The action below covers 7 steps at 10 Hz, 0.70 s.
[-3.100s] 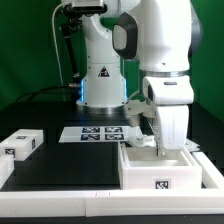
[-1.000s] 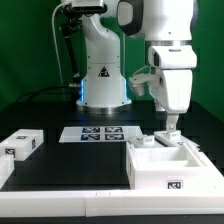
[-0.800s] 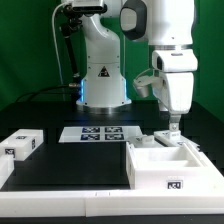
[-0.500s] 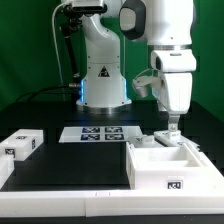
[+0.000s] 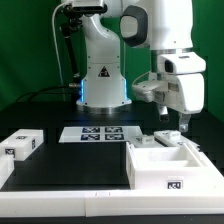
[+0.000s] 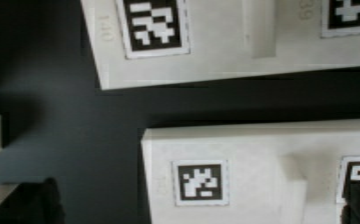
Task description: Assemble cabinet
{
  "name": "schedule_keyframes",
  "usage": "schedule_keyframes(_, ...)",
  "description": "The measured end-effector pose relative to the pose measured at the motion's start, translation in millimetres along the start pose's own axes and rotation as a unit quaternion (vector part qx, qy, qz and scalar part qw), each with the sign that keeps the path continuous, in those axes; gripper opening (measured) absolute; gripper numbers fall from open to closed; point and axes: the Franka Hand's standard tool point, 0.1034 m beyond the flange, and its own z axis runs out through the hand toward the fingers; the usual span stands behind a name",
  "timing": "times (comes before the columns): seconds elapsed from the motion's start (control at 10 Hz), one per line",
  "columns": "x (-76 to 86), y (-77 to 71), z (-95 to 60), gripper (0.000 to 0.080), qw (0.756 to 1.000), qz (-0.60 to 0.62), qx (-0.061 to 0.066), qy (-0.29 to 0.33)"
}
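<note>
My fingers are too high and wide of the raised line (image 6: 296, 199) on the cabinet door to close yet. I should lower them about 4 cm and move about 4 cm across, toward the raised line, first.
The cabinet (image 5: 160, 165), a large white open box with a tag on its front, lies on the black table at the exterior view's right. A small white drawer block (image 5: 165, 137) sits just behind it. Another tagged drawer block (image 5: 20, 145) lies at the exterior view's left. My gripper (image 5: 185, 125) hangs tilted above the cabinet's far right corner, holds nothing and touches nothing. The wrist view shows two white tagged pieces, one (image 6: 212, 55) and another (image 6: 248, 150), with a dark gap between them. I cannot tell which piece is which there. My fingertips show at the bottom corners.
The marker board (image 5: 100, 133) lies flat in the middle of the table, in front of the robot base (image 5: 100, 85). The table's white raised border (image 5: 70, 200) runs along the front edge.
My gripper rose out of the cabinet, then shifted toward the exterior view's right and tilted. The cabinet now sits a little further right than three seconds ago.
</note>
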Motion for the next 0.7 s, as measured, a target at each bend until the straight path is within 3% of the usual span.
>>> schedule_keyframes(0.1,6.6,-7.3,2.6,0.0797,1.000,0.004,0.006,0.000)
schedule_keyframes(0.5,1.1,-5.6,2.5,0.0797,1.000,0.000,0.006,-0.001)
schedule_keyframes(0.7,8.8,-23.9,11.7,0.0797,1.000,-0.004,0.011,0.009)
